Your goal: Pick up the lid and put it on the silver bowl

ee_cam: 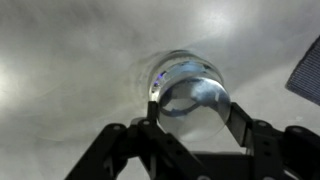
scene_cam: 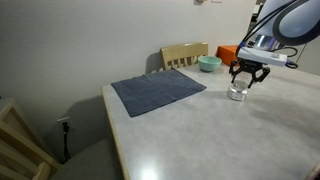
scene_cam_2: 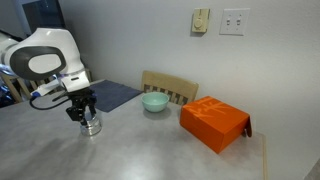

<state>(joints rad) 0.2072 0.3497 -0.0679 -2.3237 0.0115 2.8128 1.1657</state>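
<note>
The lid lies flat across the silver bowl's opening and my fingers reach down to the bowl's rim, so my gripper needs to let go of the lid.
The silver bowl (scene_cam: pixel 237 94) (scene_cam_2: pixel 91 125) stands on the pale table, directly under my gripper (scene_cam: pixel 248 76) (scene_cam_2: pixel 82 107). In the wrist view the round silvery lid (ee_cam: pixel 190 108) sits between my two fingers (ee_cam: pixel 196 112), which touch its left and right edges. The lid lies right over the bowl's mouth, and the bowl's rim (ee_cam: pixel 182 60) shows just beyond it. I cannot tell whether the lid rests on the rim or hangs slightly above it.
A light teal bowl (scene_cam: pixel 209 63) (scene_cam_2: pixel 154 102) and an orange box (scene_cam: pixel 228 52) (scene_cam_2: pixel 213 123) stand further along the table. A dark blue cloth (scene_cam: pixel 158 92) (scene_cam_2: pixel 118 95) (ee_cam: pixel 308 70) lies flat nearby. A wooden chair (scene_cam: pixel 185 53) (scene_cam_2: pixel 170 87) stands at the table's edge.
</note>
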